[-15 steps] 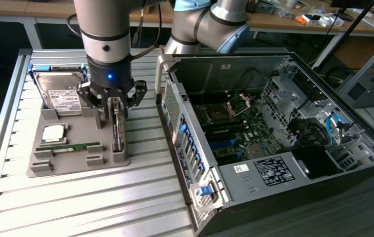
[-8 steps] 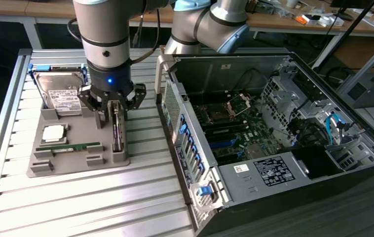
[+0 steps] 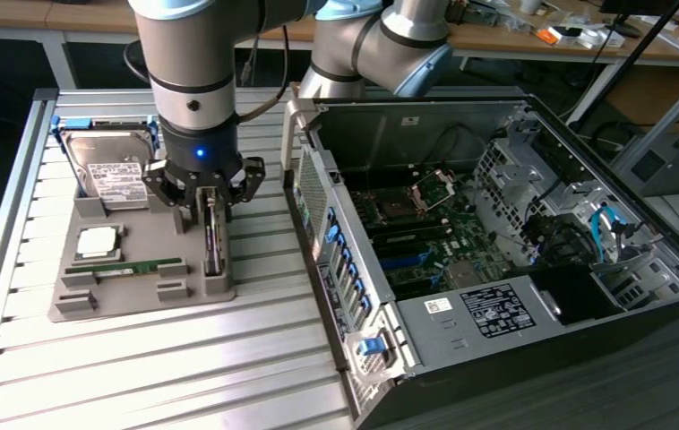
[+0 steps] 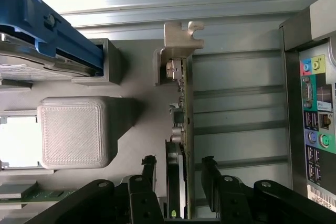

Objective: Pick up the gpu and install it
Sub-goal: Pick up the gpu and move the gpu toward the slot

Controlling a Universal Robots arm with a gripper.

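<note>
My fingers reach down beside both sides of the GPU's body, so I should close my gripper now, and it would hold the GPU (image 3: pixel 211 240).
The gpu (image 3: pixel 211 240) stands on its edge in a slot at the exterior view's right side of the grey holder tray (image 3: pixel 136 303). It is a dark thin card with a silvery end bracket (image 4: pixel 178 40). My gripper (image 3: pixel 207 204) hangs straight down over it. In the wrist view the card (image 4: pixel 182 124) runs edge-on between my two black fingers (image 4: pixel 149 170), and the gripper (image 4: pixel 178 170) is open, with a gap showing on each side of the board. Nothing is gripped.
The tray also carries a hard drive (image 3: pixel 118 170) in a blue caddy (image 4: pixel 47 30), a CPU (image 3: pixel 97 240) and a green RAM stick (image 3: pixel 124 267). The open computer case (image 3: pixel 471 233) lies just to the exterior view's right, its rear ports (image 4: pixel 315 114) close to the gpu.
</note>
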